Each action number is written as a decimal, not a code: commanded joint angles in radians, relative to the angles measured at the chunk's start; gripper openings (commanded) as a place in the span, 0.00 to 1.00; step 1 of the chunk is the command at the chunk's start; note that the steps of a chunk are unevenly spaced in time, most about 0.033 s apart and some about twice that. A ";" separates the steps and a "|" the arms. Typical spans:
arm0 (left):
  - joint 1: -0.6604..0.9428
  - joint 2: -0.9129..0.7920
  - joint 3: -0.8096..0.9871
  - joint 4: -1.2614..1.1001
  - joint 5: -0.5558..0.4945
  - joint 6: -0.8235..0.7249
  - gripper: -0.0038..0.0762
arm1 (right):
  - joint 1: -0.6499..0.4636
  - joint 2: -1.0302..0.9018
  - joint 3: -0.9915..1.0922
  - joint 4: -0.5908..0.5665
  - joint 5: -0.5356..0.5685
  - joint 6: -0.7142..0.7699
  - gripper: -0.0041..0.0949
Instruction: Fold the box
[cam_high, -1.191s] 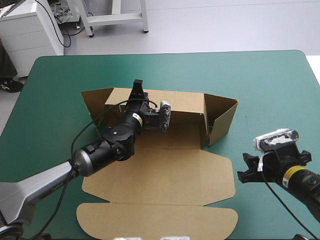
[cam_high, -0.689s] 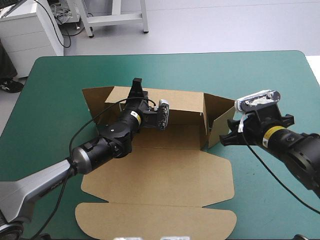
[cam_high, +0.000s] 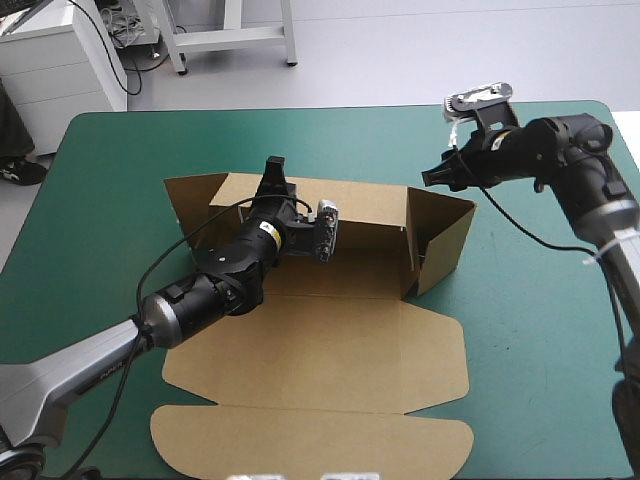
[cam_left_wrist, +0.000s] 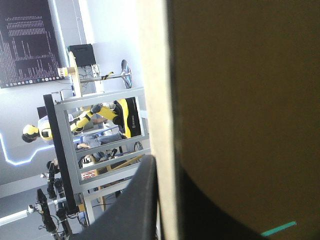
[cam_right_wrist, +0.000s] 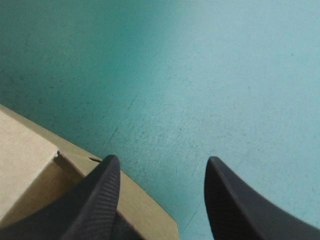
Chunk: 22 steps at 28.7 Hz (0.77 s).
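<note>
The side flap (cam_high: 443, 195) of the box should be pushed next from its outer side with my open right gripper, to fold the flap inward so that it forms the box's right side.
The brown box (cam_high: 330, 340) lies in the middle of the table, its lid and front flap (cam_high: 310, 440) flat toward the near edge. Its back wall (cam_high: 370, 205) stands upright, and the side flaps (cam_high: 445, 235) angle outward at both ends. My left gripper (cam_high: 274, 172) is shut on the top edge of the back wall; in the left wrist view the board's pale edge (cam_left_wrist: 157, 75) runs between the fingers of this gripper (cam_left_wrist: 167, 165). My right gripper (cam_high: 432, 177) hovers open at the far top corner of the right flap. In its own view this gripper (cam_right_wrist: 162, 162) straddles the flap's edge (cam_right_wrist: 145, 205).
Teal-green cover (cam_high: 540, 330) shows widest to the left and right of the box, and in a narrower strip toward the far edge. The left flap (cam_high: 195, 200) leans out toward the table's left side.
My right arm has swung from the near right of the table up and away to the right flap's far corner. The left gripper and the box have stayed as they were.
</note>
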 joint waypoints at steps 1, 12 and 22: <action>0.000 -0.019 -0.005 -0.060 0.014 0.000 0.04 | -0.007 0.054 -0.120 0.038 0.025 -0.086 0.51; 0.000 0.012 -0.005 -0.052 0.004 0.000 0.04 | -0.007 0.141 -0.166 0.063 0.149 -0.185 0.48; 0.000 0.017 -0.011 -0.052 0.002 -0.001 0.04 | -0.007 0.126 -0.113 0.152 0.287 -0.247 0.48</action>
